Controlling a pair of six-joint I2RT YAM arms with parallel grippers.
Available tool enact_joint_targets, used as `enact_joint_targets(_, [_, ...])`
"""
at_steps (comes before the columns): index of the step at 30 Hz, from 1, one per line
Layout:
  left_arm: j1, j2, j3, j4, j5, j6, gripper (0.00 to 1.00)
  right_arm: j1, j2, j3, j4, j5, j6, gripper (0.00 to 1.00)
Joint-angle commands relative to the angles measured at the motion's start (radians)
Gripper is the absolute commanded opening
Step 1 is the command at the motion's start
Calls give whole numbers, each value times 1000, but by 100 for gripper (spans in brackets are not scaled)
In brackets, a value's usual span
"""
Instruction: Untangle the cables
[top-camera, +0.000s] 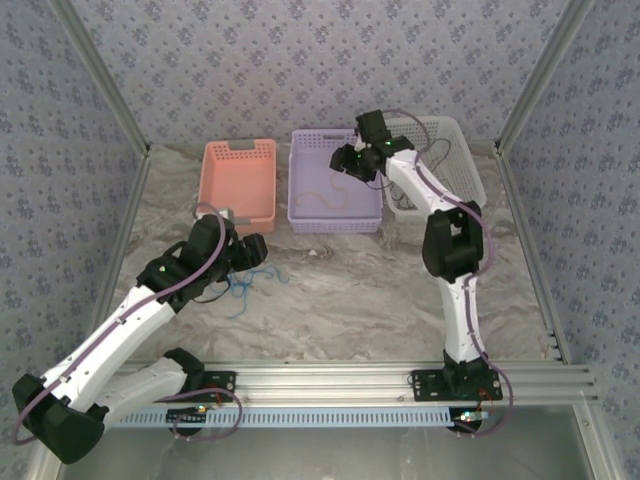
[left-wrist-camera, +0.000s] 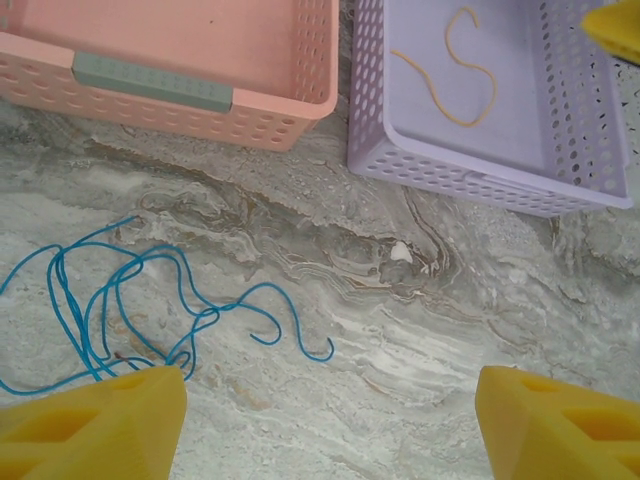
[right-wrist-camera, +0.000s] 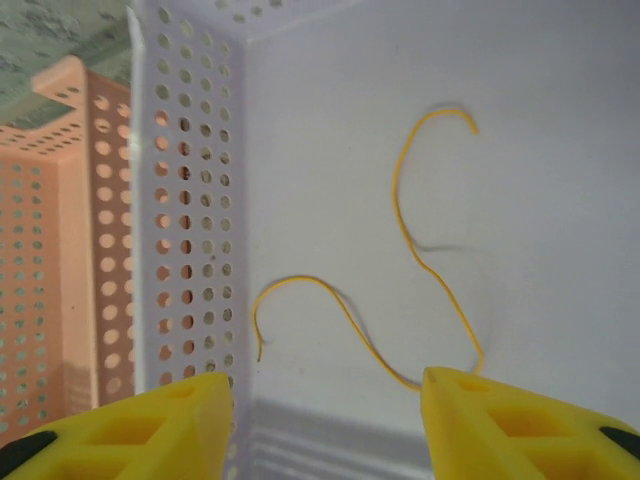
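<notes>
My left gripper grabs the tangled blue cable (top-camera: 255, 280) by its bunched parts next, which will let it lift the bunch off the table and pass it to my right gripper.
A tangled blue cable (left-wrist-camera: 130, 300) lies on the marble table (left-wrist-camera: 400, 330), just ahead and left of my left gripper (left-wrist-camera: 330, 430); from above the blue cable (top-camera: 255, 280) sits right by that gripper (top-camera: 248, 255). Its yellow fingers (left-wrist-camera: 100, 425) stand wide apart with nothing between them. A yellowish cable (right-wrist-camera: 420, 250) lies loose in curves on the floor of the purple basket (right-wrist-camera: 190, 200). My right gripper (right-wrist-camera: 325, 405) hovers over it, open and holding nothing; the top view places this gripper (top-camera: 355, 160) above the basket's far edge, with the yellowish cable (top-camera: 325, 200) below it.
A pink basket (top-camera: 240, 180) stands left of the purple basket (top-camera: 335, 215), and a white basket (top-camera: 450, 160) stands to its right. The pink basket (left-wrist-camera: 200, 60) and purple basket (left-wrist-camera: 480, 170) lie beyond the blue cable. Patterned walls close in the table.
</notes>
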Motion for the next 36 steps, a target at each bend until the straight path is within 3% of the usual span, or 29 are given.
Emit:
enact_joint_targets(1, [7,8,1,-66,-39,-18,76,45,-190,-81,33,114,-66,54])
enact_joint_targets(5, [51,31,-12,-118,-56,-60,76,130,-378,-317,161,178,-102,52])
enact_joint_targets(10, [168,35,-93,-128,-55,-115,73,277,-591,-701,369,217,-67,46])
enact_joint_targets(17, [313,91,-253,112,125,-141,74,542,-592,-977,581,229,188,46])
enact_joint_targets(21, [317,239,-247,221,159,-118,66,636,-518,-986,612,311,240,48])
enact_joint_targets(25, [317,357,-239,261,139,-104,47,640,-377,-873,516,311,150,52])
enact_joint_targets(27, [316,366,-250,275,133,-106,36,651,-303,-790,450,351,83,51])
enact_joint_targets(31, [316,339,-274,280,114,-109,23,656,-223,-718,365,470,-34,49])
enact_joint_targets(36, [316,315,-287,262,95,-96,8,665,-172,-672,336,455,-172,50])
